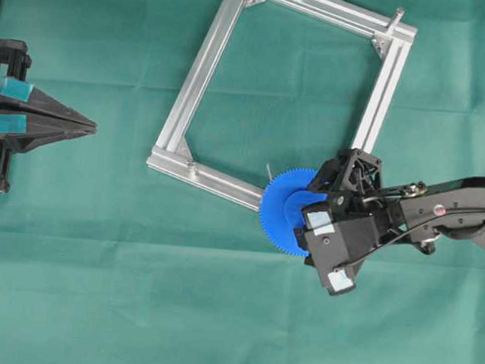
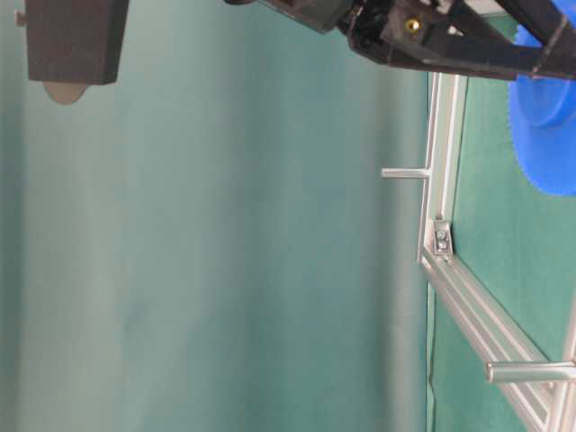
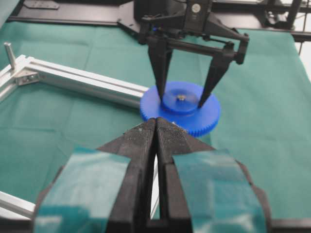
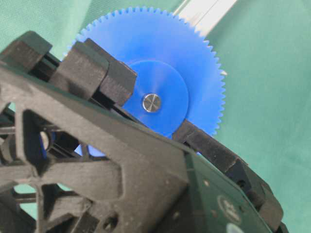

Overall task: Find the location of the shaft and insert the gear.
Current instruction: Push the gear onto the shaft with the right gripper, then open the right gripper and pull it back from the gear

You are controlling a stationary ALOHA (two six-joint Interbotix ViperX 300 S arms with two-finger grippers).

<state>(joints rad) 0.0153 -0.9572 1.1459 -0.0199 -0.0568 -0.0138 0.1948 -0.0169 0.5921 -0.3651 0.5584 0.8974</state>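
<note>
The shaft end point(image 4: 151, 102) is visible inside the blue gear's centre hole point(image 4: 145, 106) in the right wrist view. The robot's right gripper should open, and the gear would stay seated.
The blue gear point(image 1: 281, 208) lies flat at the near right end of the aluminium frame point(image 1: 209, 59). In the right wrist view the silvery end of the shaft point(image 4: 151, 103) shows through the centre hole of the gear point(image 4: 146, 43). My right gripper point(image 1: 303, 207) comes down from above, its two black fingers point(image 3: 161, 73) pressed against either side of the raised hub, shut on it. The left wrist view shows the gear point(image 3: 194, 116) and the shaft tip point(image 3: 181, 97) straight ahead. My left gripper point(image 1: 92, 126) hangs at the far left, shut and empty.
Bare silvery pins stand on the frame at its far right corner point(image 1: 398, 14) and at a near-left corner point(image 3: 8, 51). The table-level view shows two pins point(image 2: 402, 173) point(image 2: 526, 371) sticking out from the frame point(image 2: 441, 153). Green cloth point(image 1: 93, 288) covers the table.
</note>
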